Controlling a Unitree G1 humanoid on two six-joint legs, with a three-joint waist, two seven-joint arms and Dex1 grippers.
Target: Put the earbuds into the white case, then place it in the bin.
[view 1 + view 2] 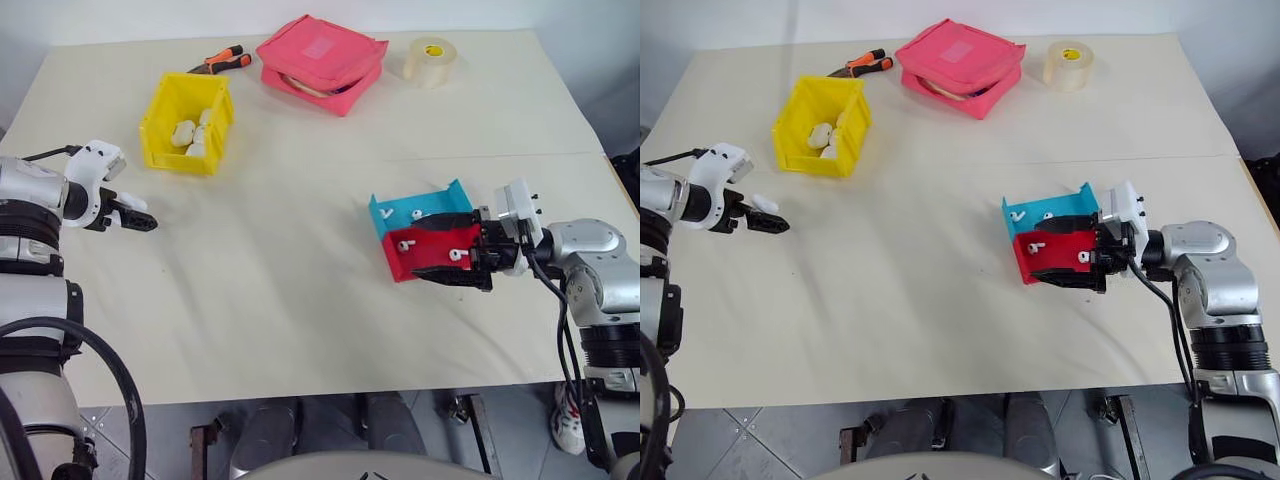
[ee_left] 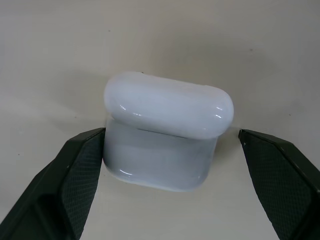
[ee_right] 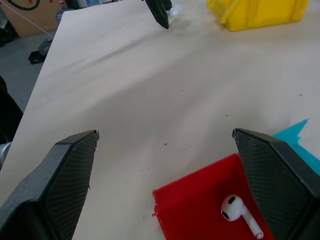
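Observation:
The lower body of the white case is between my left gripper's fingers, which are level with the case's lid seam. My left gripper needs to close on the case's lower body.
A glossy white case [image 2: 167,132] stands on the table with its lid up, between the fingers of my left gripper [image 1: 138,213], which is open; one finger [image 2: 75,185] is close beside the case and the other stands well apart. Behind that hand is the yellow bin [image 1: 160,125]. At the right, my right gripper [image 1: 432,250] is open, its fingers straddling a red tray [image 1: 400,262]. One of the earbuds [image 3: 239,212] lies in that tray between the fingers, with another earbud [image 1: 403,245] near it.
A blue tray [image 1: 440,200] with two earbuds lies against the red one. The yellow bin holds white cases [image 1: 190,130]. At the back are orange-handled pliers [image 1: 220,62], a pink zip pouch [image 1: 322,62] and a tape roll [image 1: 432,60].

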